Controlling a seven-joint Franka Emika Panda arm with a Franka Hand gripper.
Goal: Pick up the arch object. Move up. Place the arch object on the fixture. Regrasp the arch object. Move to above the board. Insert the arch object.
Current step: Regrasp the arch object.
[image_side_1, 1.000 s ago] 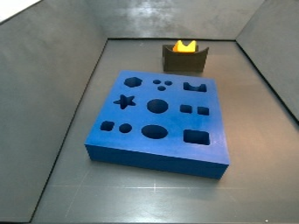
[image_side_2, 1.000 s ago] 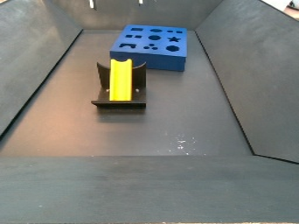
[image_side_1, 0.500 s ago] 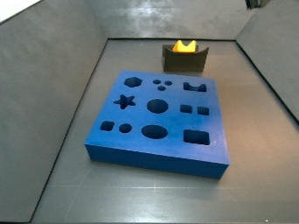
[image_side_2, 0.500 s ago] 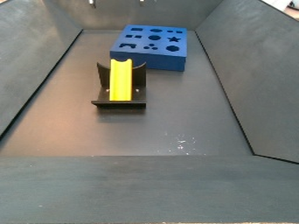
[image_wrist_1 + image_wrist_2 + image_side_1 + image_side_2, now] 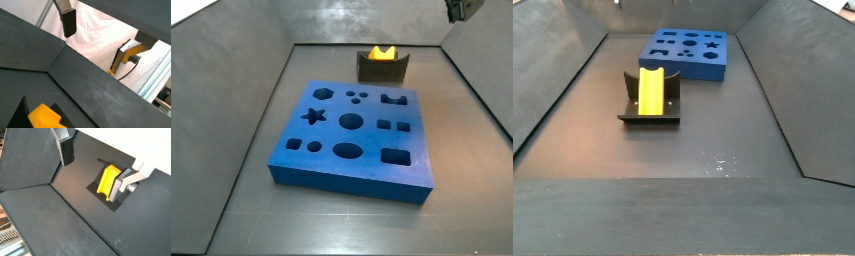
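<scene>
The gripper will next grab the arch object by its arched end (image 5: pixel 382 51) to lift it from the fixture (image 5: pixel 382 69) for insertion.
The yellow arch object (image 5: pixel 651 90) lies lengthwise in the dark fixture (image 5: pixel 648 118), apart from the blue board (image 5: pixel 690 52); in a side view the arch object (image 5: pixel 380 53) shows on the fixture (image 5: pixel 382 69) behind the board (image 5: pixel 354 135). My gripper (image 5: pixel 97 165) hangs open high above the floor, with nothing between its fingers (image 5: pixel 65 150). In a wrist view the arch object (image 5: pixel 107 180) lies below, close to one finger. Only the gripper's tip (image 5: pixel 458 8) shows at the frame corner. In a wrist view the gripper (image 5: pixel 100 35) is open and the arch object (image 5: pixel 45 116) is at the edge.
Sloped grey walls (image 5: pixel 553 80) enclose the dark floor (image 5: pixel 714 140). The fixture's base plate (image 5: pixel 115 208) sits on that floor. A white curtain lies outside the enclosure.
The gripper's tip has come into the top right corner of a side view. The arch object, fixture and board have not moved.
</scene>
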